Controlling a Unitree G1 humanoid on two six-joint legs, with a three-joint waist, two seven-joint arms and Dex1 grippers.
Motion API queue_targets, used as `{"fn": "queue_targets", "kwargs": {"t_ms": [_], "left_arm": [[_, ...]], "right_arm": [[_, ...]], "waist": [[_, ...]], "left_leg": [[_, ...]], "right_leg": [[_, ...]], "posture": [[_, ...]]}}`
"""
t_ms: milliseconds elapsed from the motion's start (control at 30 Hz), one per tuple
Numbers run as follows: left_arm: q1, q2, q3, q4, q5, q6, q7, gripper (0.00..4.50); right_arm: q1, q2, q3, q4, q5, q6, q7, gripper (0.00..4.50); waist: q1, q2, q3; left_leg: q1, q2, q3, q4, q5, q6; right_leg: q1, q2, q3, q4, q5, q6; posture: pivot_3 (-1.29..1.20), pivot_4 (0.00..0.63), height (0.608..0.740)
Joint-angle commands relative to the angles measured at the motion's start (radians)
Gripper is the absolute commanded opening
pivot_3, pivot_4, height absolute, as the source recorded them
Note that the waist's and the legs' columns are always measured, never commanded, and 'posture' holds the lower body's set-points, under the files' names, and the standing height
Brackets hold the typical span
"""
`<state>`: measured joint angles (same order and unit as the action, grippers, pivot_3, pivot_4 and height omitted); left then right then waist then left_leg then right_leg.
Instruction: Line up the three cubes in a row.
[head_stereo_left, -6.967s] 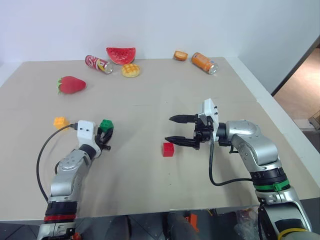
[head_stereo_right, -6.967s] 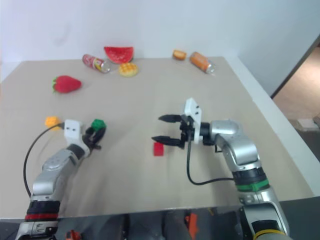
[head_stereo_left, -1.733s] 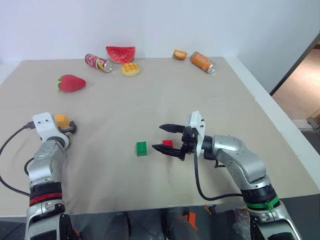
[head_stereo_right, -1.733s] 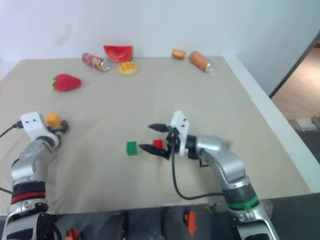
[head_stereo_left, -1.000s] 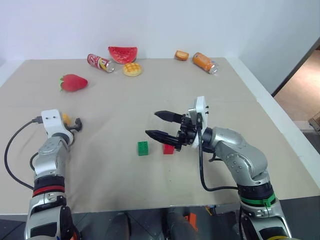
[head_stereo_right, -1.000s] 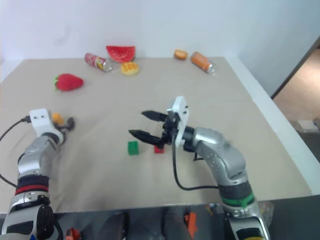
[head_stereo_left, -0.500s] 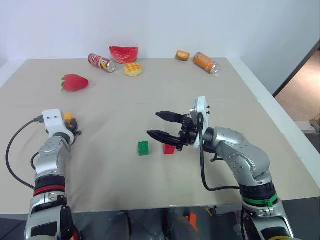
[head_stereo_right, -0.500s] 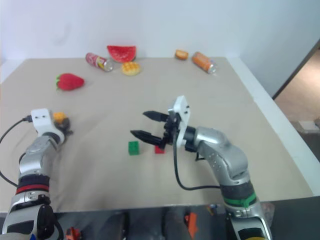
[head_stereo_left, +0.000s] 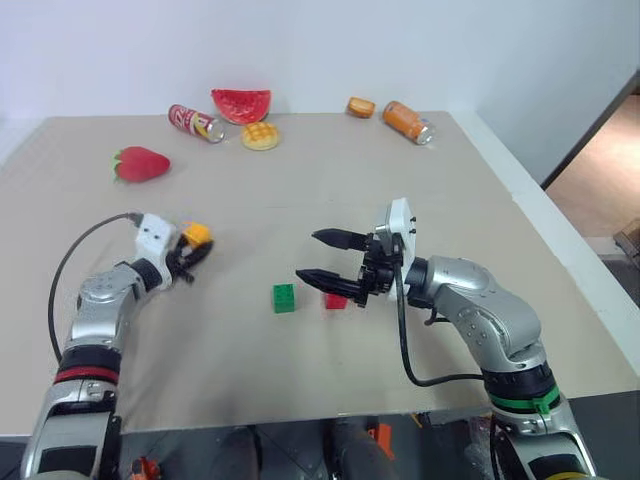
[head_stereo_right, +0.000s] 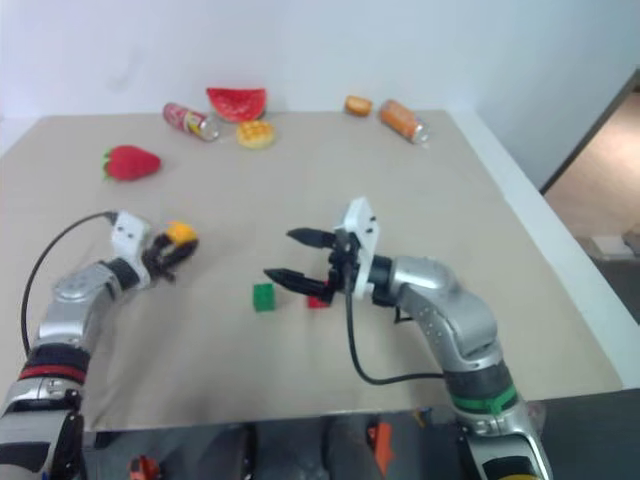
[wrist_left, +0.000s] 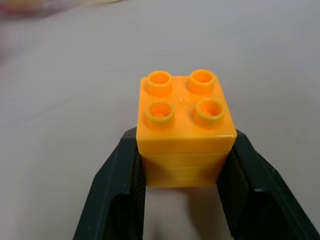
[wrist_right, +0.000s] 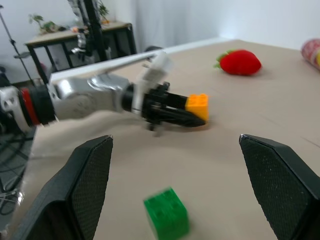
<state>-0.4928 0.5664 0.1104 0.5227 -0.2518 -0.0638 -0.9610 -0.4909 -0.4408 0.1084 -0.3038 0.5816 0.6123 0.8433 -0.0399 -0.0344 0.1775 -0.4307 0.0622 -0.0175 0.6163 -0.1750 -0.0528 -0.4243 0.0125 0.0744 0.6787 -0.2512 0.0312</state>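
The orange-yellow cube (head_stereo_left: 197, 234) is far from the green cube's row and would miss its spot if I opened now, so my left gripper should keep holding it and first move about 6 cm toward the row's left end, beside the green cube, and about 3 cm down, then let go.
My left gripper (head_stereo_left: 190, 246) is shut on the orange-yellow cube (head_stereo_left: 197, 234), close over the table at the left; its studs face up in the left wrist view, with the cube (wrist_left: 185, 127) pinched between two black fingers (wrist_left: 120, 195). The green cube (head_stereo_left: 285, 297) lies on the table at the front middle. Just right of it sits the red cube (head_stereo_left: 336, 299), partly hidden behind my right gripper (head_stereo_left: 310, 255). That gripper is open, level, pointing left, with nothing between its fingers. The right wrist view has the green cube (wrist_right: 167, 216) and the held orange-yellow cube (wrist_right: 197, 106).
A strawberry (head_stereo_left: 140, 164) lies at the far left. Along the back edge are a red can (head_stereo_left: 195, 123), a watermelon slice (head_stereo_left: 241, 105), a waffle bun (head_stereo_left: 260, 136), a small bread (head_stereo_left: 361, 107) and an orange can (head_stereo_left: 408, 124). The table's edge (head_stereo_left: 560, 235) runs down the right.
My left gripper has shut on the orange-yellow cube and carried it right, toward the green cube. The right gripper has risen a little; the red cube and the green cube have stayed put at the front middle.
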Motion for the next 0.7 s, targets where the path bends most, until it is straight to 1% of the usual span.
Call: {"fn": "queue_targets", "kwargs": {"t_ms": [33, 133, 267, 367, 567, 700], "left_arm": [[0.039, 0.078, -0.058, -0.088, -0.109, -0.063, -0.400, 1.34], [0.011, 0.101, -0.113, -0.040, -0.082, -0.107, -0.531, 1.34], [-0.028, 0.103, -0.151, -0.015, -0.090, -0.070, -0.634, 1.34], [-0.049, 0.113, -0.182, -0.001, -0.092, -0.071, -0.653, 1.34], [-0.144, 0.099, -0.156, 0.165, -0.057, -0.108, -0.647, 1.34], [-0.145, 0.122, -0.150, 0.204, -0.066, -0.117, -0.653, 1.34]], "right_arm": [[0.019, -0.039, -0.047, -0.079, 0.058, 0.021, 0.026, 4.20], [0.032, -0.063, -0.051, -0.093, 0.063, 0.024, 0.029, 4.20], [0.039, -0.071, -0.052, -0.099, 0.060, 0.023, 0.018, 4.20], [0.045, -0.069, -0.054, -0.113, 0.061, 0.027, 0.005, 4.20], [0.065, -0.074, -0.060, -0.133, 0.059, 0.029, -0.016, 4.20], [0.068, -0.077, -0.065, -0.135, 0.061, 0.029, -0.024, 4.20]], "waist": [[-0.006, 0.001, 0.000], [-0.006, 0.001, 0.000], [-0.006, 0.001, 0.000], [-0.007, 0.001, 0.000], [-0.006, 0.001, 0.000], [-0.008, 0.001, 0.000]], "left_leg": [[-0.001, 0.001, 0.000, -0.001, 0.000, 0.000], [0.000, 0.001, -0.002, -0.002, -0.001, 0.001], [0.000, 0.001, -0.002, 0.000, -0.001, 0.001], [-0.001, 0.000, -0.001, 0.002, -0.001, 0.001], [-0.001, 0.001, -0.002, 0.002, -0.001, 0.001], [-0.001, 0.001, -0.002, 0.002, -0.001, 0.001]], "right_leg": [[-0.001, 0.000, 0.000, 0.000, -0.001, -0.001], [-0.001, 0.001, -0.002, 0.002, -0.003, -0.002], [0.000, 0.001, -0.003, 0.002, -0.003, -0.003], [0.000, 0.000, -0.002, 0.002, -0.002, -0.001], [0.000, 0.001, -0.003, 0.002, -0.002, -0.001], [0.000, 0.001, -0.002, 0.002, -0.002, -0.001]], "posture": [[0.00, 0.150, 0.740], [0.00, 0.150, 0.740], [0.00, 0.150, 0.740], [0.00, 0.150, 0.740], [0.00, 0.150, 0.740], [0.00, 0.150, 0.740]]}}
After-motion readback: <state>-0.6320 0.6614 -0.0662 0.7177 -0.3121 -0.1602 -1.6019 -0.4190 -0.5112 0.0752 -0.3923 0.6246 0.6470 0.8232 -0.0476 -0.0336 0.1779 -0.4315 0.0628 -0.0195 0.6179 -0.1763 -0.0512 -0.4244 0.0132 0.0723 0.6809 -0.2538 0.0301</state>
